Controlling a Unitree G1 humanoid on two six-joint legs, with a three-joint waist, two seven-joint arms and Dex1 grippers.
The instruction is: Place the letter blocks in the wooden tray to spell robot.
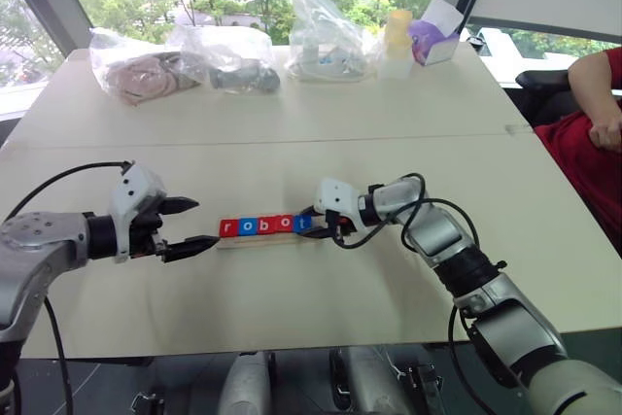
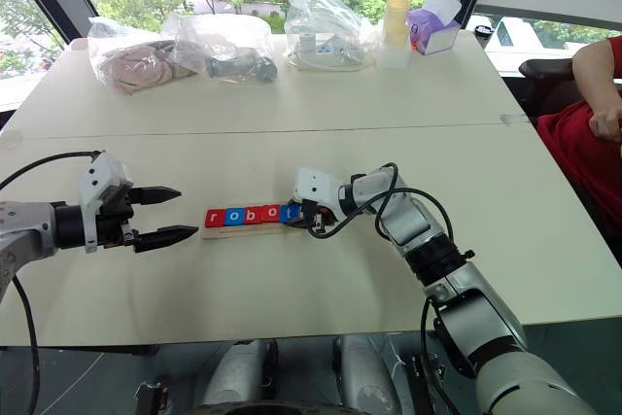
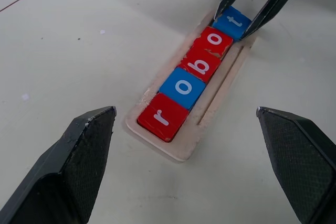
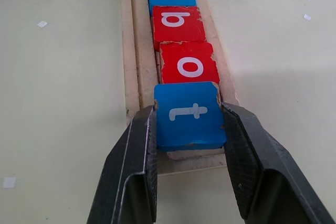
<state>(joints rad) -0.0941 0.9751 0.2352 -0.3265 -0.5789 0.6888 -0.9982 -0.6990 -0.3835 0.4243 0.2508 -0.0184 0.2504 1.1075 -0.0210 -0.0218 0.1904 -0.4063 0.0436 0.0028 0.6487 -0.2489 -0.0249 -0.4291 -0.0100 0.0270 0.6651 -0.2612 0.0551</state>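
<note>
The blue t block (image 4: pixel 189 116) is over the tray's end slot (image 4: pixel 195 154), inside the tray's rim, and would rest there. My right gripper needs to open now.
The wooden tray (image 1: pixel 255 239) lies across the middle of the table. Five letter blocks (image 1: pixel 260 225) sit in a row along it, reading r, o, b, o, t: red r (image 3: pixel 161 117), blue o (image 3: pixel 183 87), red b (image 3: pixel 201 64), red o (image 4: pixel 189 66) and blue t (image 4: pixel 189 114). My right gripper (image 4: pixel 189 129) is shut on the blue t at the tray's right end, one finger on each side of it. Whether the t lies flat in the tray I cannot tell. My left gripper (image 1: pixel 204 223) stands open just left of the tray, holding nothing.
Along the table's far edge lie three clear plastic bags (image 1: pixel 225 57) with things inside, a pale cup (image 1: pixel 397 38) and a purple tissue box (image 1: pixel 434 41). A person in red (image 1: pixel 588 133) sits at the right side.
</note>
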